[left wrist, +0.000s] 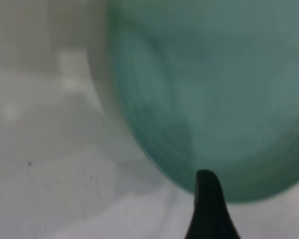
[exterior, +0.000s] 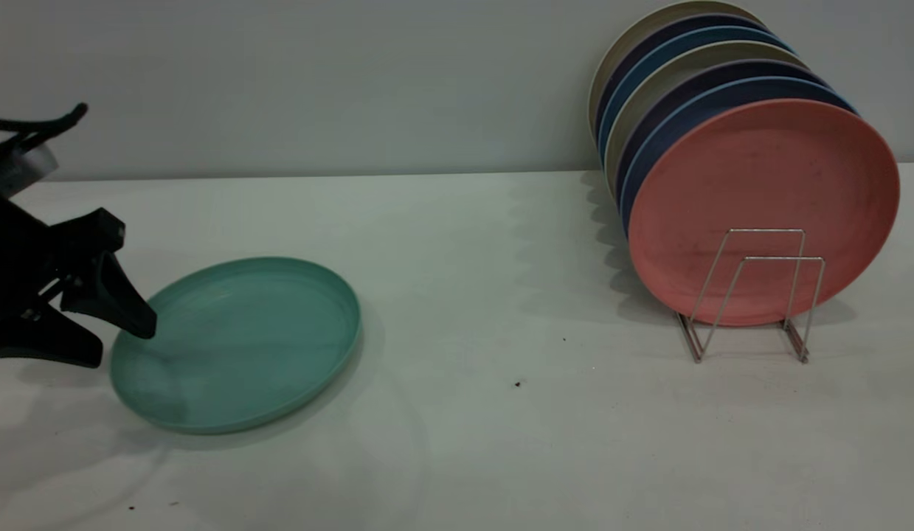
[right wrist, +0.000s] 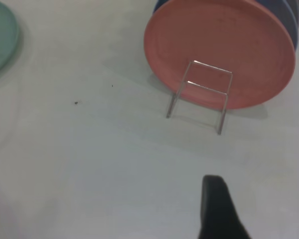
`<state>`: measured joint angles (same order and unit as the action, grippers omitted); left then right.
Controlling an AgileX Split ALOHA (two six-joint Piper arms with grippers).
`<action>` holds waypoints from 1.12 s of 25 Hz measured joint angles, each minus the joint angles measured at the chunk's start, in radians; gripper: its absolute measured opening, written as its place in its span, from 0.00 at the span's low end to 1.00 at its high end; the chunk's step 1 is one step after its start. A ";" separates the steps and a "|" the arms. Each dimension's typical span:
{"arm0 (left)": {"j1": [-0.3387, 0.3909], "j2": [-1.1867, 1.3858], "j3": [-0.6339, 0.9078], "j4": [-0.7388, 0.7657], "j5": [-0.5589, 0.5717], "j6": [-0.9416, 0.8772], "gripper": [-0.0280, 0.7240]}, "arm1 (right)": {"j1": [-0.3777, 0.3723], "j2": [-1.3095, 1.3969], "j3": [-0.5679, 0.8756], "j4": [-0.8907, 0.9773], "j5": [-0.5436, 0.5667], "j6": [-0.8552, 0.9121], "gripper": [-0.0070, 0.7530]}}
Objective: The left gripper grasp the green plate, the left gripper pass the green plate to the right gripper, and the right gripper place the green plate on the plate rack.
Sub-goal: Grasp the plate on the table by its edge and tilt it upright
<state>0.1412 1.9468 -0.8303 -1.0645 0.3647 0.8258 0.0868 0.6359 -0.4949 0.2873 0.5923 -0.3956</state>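
Observation:
The left gripper grabs the plate by its rim next, to pass the green plate to the right gripper.
The green plate lies on the white table at the left and also covers the upper right part of the left wrist view. My left gripper is open at the plate's left rim. Its upper finger tip hangs over the rim and its lower finger rests by the table left of the plate. One finger shows in the left wrist view. My right gripper is open and empty above bare table in front of the plate rack, and is out of the exterior view. The wire plate rack stands at the right.
A salmon-pink plate stands upright in the rack with several blue-rimmed and beige plates behind it, against the back wall. Two front loops of the rack hold nothing. Small dark specks lie on the table between plate and rack.

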 joint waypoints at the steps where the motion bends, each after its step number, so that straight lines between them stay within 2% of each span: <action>1: 0.012 0.013 -0.001 -0.029 0.000 0.020 0.73 | 0.000 0.000 0.000 0.000 0.000 0.000 0.59; 6: 0.082 0.057 -0.004 -0.067 -0.003 0.055 0.73 | 0.000 0.000 0.000 0.000 -0.004 0.000 0.59; 13: 0.088 0.139 -0.006 -0.110 -0.020 0.096 0.73 | 0.000 0.000 0.000 0.000 -0.005 0.000 0.59; 16: 0.088 0.178 -0.006 -0.215 -0.023 0.193 0.73 | 0.000 0.000 0.000 0.000 -0.005 0.000 0.59; 23: 0.088 0.237 -0.006 -0.564 0.023 0.510 0.72 | 0.000 0.000 0.000 0.000 -0.005 0.000 0.59; 28: 0.088 0.276 -0.006 -0.645 0.056 0.577 0.64 | 0.000 0.000 0.000 0.000 -0.005 0.000 0.59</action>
<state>0.2295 2.2226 -0.8361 -1.7090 0.4208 1.4029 0.0868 0.6359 -0.4949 0.2873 0.5869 -0.3956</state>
